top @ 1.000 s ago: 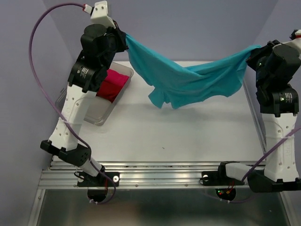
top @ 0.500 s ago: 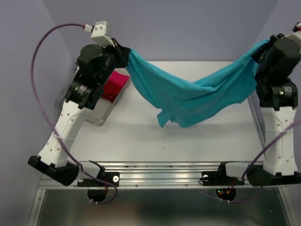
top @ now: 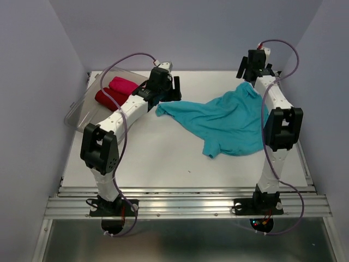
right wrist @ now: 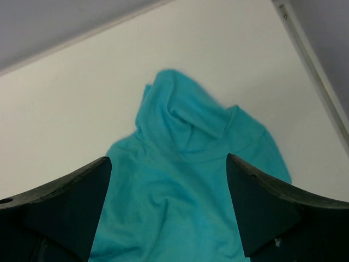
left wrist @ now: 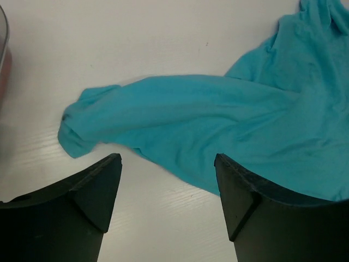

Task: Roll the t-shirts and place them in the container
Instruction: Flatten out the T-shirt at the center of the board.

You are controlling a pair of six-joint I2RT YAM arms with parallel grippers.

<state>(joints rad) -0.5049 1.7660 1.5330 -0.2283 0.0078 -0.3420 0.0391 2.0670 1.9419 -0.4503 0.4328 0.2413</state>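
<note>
My left gripper grabs the turquoise t-shirt (top: 226,120) by the near edge of its crumpled tub-side corner next, to spread the shirt for rolling.
The turquoise t-shirt (top: 226,120) lies crumpled on the white table, spread from centre to right. My left gripper (top: 173,91) hovers open just above its left corner; in the left wrist view the shirt (left wrist: 218,109) lies beyond the open left gripper (left wrist: 166,164), with bare table between the fingers. My right gripper (top: 249,73) stands open over the shirt's far right corner; in the right wrist view the bunched cloth (right wrist: 191,164) fills the gap under the open right gripper (right wrist: 169,166). Neither holds anything. A dark red t-shirt (top: 105,98) and a pink t-shirt (top: 122,84) lie in the tub.
The clear plastic tub (top: 82,112) sits at the far left of the table, its edge (left wrist: 2,54) just showing in the left wrist view. A metal rail (top: 185,199) runs along the near edge. Grey walls close in the back and both sides.
Both grippers have opened and let go of the turquoise shirt, which had hung between them and now lies on the table. Both arms have come down and moved inward.
</note>
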